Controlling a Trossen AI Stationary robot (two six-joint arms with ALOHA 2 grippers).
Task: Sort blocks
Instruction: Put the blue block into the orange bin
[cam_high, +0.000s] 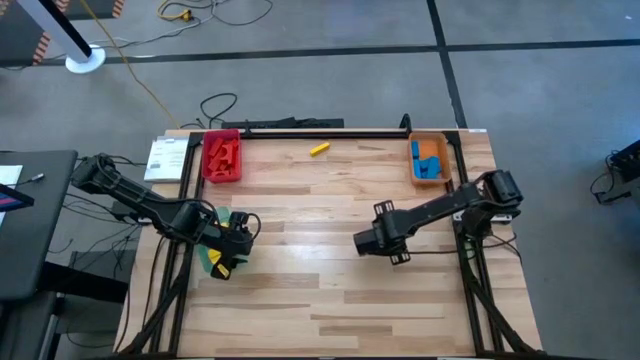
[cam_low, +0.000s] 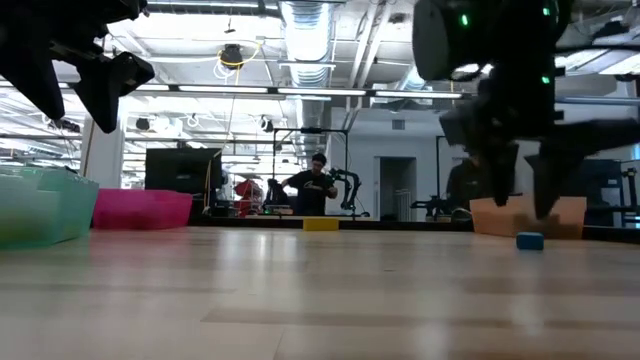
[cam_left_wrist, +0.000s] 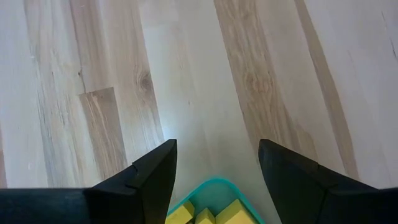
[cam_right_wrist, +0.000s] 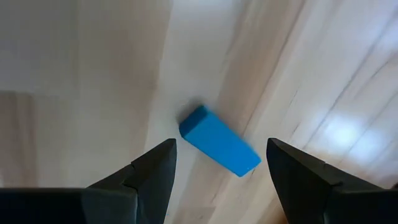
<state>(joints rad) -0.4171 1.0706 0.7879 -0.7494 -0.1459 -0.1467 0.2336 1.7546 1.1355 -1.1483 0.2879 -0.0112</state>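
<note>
I should next grip the blue block by its long sides with my right gripper. Then it can be sorted into the orange tray (cam_high: 431, 158).
A blue block (cam_right_wrist: 217, 149) lies flat on the wooden table (cam_high: 330, 290), near its middle. My right gripper (cam_right_wrist: 221, 144) hangs open just above it, a finger on either side and clear of it; the low view shows the blue block (cam_low: 530, 240) below my right gripper (cam_low: 525, 190). My left gripper (cam_left_wrist: 217, 146) is open and holds nothing above the green tray (cam_left_wrist: 214, 190), which holds yellow blocks (cam_left_wrist: 208, 214) at the table's left edge. A single yellow block (cam_high: 319, 148) rests on the table near the far edge.
A red tray (cam_high: 222, 157) with red blocks stands at the far left corner, an orange tray (cam_high: 430, 160) with blue blocks at the far right. A black rail (cam_high: 320, 131) runs along the far edge. Bare wood lies between the arms and toward the near edge.
</note>
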